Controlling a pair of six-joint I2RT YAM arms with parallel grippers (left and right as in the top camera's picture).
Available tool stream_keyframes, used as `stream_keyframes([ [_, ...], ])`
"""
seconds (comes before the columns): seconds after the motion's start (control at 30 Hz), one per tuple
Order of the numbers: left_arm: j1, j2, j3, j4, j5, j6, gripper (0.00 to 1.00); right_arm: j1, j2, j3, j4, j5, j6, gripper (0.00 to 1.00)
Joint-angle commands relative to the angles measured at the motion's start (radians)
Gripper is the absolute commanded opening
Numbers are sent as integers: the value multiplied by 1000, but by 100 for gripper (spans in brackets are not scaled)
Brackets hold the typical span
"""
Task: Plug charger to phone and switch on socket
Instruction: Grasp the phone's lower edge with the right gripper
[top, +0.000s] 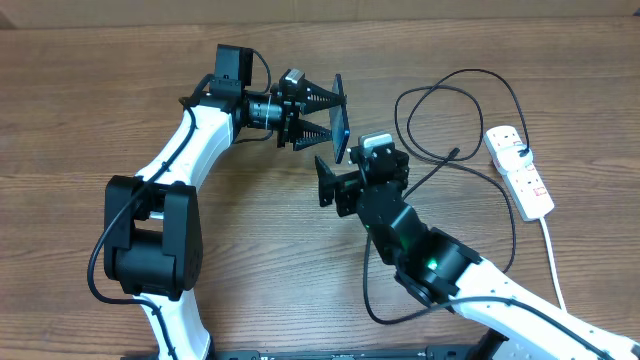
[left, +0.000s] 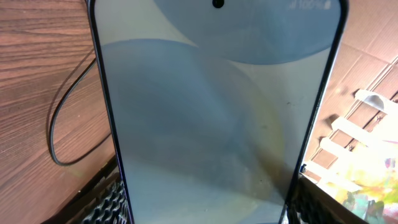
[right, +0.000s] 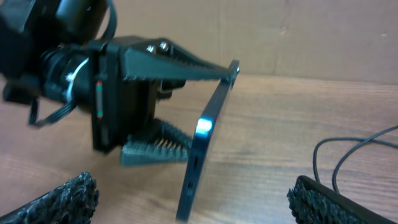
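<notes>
My fingers stop short of the near end (top: 341, 154) (right: 193, 168) of the phone. My right gripper should move about 6 cm outward and about 2 cm down first, before it closes on the phone.
My left gripper (top: 322, 113) is shut on the phone (top: 340, 118) and holds it on its edge above the table, with its long sides between the fingers. In the left wrist view the light blue-white screen of the phone (left: 217, 112) fills the frame between the jaws of the left gripper (left: 208, 214). My right gripper (top: 328, 185) is open and empty just in front of the phone. Its wrist view looks at the phone's dark bottom edge (right: 202, 146) between the fingers of the right gripper (right: 194, 208). The black charger cable (top: 440, 95) lies in loops at the right, its plug end (top: 455, 153) loose on the table. The white socket strip (top: 520, 172) lies at the far right.
The socket's white cord (top: 552, 260) runs toward the front right. Part of the black cable shows on the wood in the left wrist view (left: 62, 124) and in the right wrist view (right: 348, 155). A cardboard wall stands along the table's back edge (top: 400, 10).
</notes>
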Motion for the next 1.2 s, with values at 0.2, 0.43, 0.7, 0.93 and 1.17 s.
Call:
stream_keyframes([
  [0.2,6,4,30,5,38,-2,38,-1,83,26,97,79,10,95],
  [0.43,6,4,30,5,38,-2,38,-24,117,26,149,77,10,79],
  [0.7,6,5,30,5,34,10,38,-55,168,26,226,-32,6,72],
  [0.93,6,5,30,5,33,13,38,-56,169,26,230,-43,6,64],
  [1.17,6,4,30,5,34,13,38,-56,170,26,241,-43,6,57],
])
